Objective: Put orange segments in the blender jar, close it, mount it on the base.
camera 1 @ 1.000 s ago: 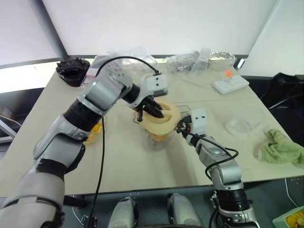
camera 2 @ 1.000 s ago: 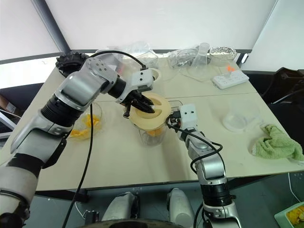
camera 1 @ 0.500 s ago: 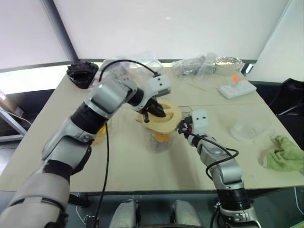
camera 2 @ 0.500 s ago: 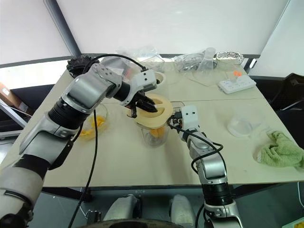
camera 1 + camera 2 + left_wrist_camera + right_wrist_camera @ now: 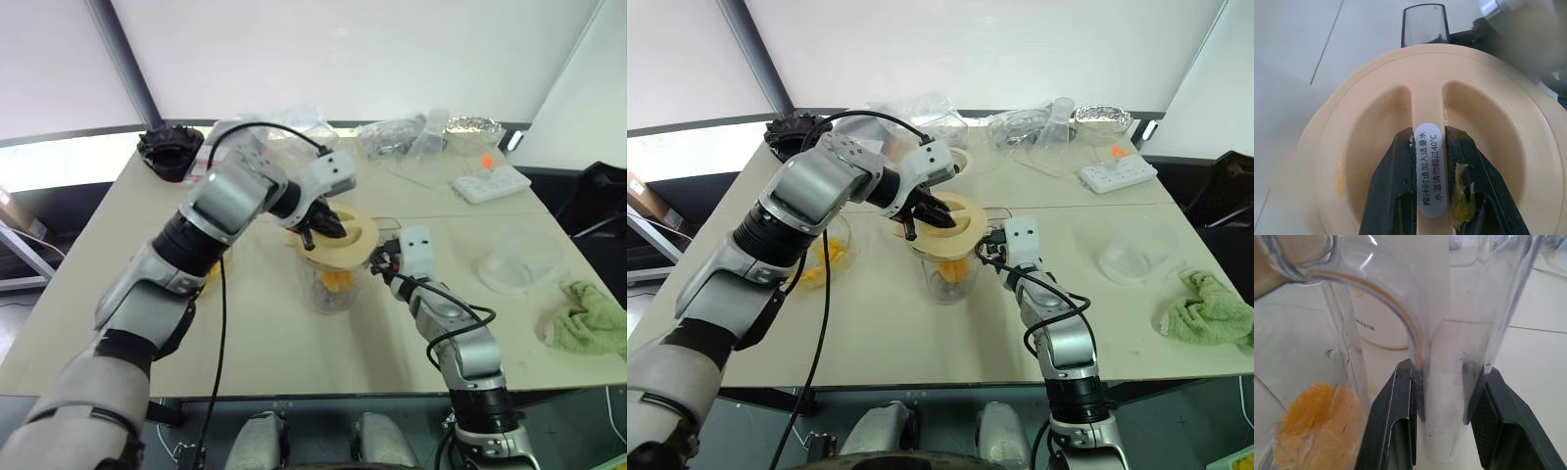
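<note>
The cream lid lies over the opening of the blender jar and would stay in the jar, so my left gripper should open.
The blender jar stands upright mid-table with orange segments at its bottom. A cream round lid lies over its mouth, slightly tilted. My left gripper is shut on the lid's central ridge, reaching down from the left. Juice pulp sticks to one of its fingers. My right gripper is shut on the jar's side handle from the right. More orange segments lie in a glass bowl left of the jar. The cream-white base stands just behind the jar.
A small bin lined with a crumpled black bag sits at the back left corner. Plastic bags and a clear flask crowd the back edge, beside a foil dish and a white power strip. A clear dish and green cloth lie right.
My left wrist has turned a little with the lid still in its grip. The right gripper has stayed on the handle. The head view has shifted.
</note>
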Motion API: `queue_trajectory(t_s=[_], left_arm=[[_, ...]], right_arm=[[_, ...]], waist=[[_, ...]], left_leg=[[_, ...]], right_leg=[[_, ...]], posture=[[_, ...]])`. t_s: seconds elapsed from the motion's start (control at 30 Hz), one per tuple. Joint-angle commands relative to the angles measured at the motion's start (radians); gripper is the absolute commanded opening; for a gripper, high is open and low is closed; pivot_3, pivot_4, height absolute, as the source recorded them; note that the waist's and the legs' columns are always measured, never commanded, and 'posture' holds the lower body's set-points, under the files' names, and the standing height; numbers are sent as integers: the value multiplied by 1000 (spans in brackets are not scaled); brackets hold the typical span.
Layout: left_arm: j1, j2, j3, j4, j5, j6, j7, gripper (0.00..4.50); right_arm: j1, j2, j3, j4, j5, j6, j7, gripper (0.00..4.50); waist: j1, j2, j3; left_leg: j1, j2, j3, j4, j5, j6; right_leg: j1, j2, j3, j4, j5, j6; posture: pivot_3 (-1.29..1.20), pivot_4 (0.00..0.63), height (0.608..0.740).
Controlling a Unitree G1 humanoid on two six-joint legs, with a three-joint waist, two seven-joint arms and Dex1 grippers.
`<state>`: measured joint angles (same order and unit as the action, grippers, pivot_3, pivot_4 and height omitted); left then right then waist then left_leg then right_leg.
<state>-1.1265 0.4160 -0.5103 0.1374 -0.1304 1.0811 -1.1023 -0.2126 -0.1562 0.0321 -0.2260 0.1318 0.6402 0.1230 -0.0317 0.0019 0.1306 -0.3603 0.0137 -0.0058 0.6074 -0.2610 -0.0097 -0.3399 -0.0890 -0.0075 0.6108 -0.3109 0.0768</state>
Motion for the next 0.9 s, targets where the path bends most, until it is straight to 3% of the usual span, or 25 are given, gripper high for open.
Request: queue_trajectory(t_s=[0.03,0.23,0.43,0.6,0.83,0.9], left_arm=[[135,27,-145,214,153,92,187,261],[137,26,-137,210,155,85,192,261],[156,43,-128,143,150,24,174,261],[177,50,-104,92,134,-22,187,2645],[186,20,-1,38,103,-90,234,2645],[184,-4,57,27,82,-101,246,2645]], right_arm=[[-56,9,2,-132,7,-94,18,871],[-59,11,3,-126,7,-97,20,871],[-58,9,5,-124,7,-95,23,871],[-59,6,4,-122,8,-94,27,871],[-55,4,8,-119,8,-96,31,871],[-56,4,9,-116,8,-96,33,871]], waist=[[0,1,0],[1,1,0],[11,1,0],[11,1,1],[21,1,1],[21,2,-4]], left_leg=[[-1,0,0,0,0,0],[-13,0,0,0,0,0],[-14,0,0,0,0,0],[-15,0,0,-1,0,0],[-16,0,1,0,1,1],[-26,0,1,0,3,3]], right_leg=[[0,0,0,0,0,0],[-11,0,0,-1,3,-5],[-14,0,0,-1,4,-6],[-17,0,0,-1,3,-6],[-20,-1,0,1,10,0],[-30,0,0,3,9,3]], posture=[[0,150,740],[0,150,740],[0,150,740],[0,150,740],[0,150,740],[0,150,740]])
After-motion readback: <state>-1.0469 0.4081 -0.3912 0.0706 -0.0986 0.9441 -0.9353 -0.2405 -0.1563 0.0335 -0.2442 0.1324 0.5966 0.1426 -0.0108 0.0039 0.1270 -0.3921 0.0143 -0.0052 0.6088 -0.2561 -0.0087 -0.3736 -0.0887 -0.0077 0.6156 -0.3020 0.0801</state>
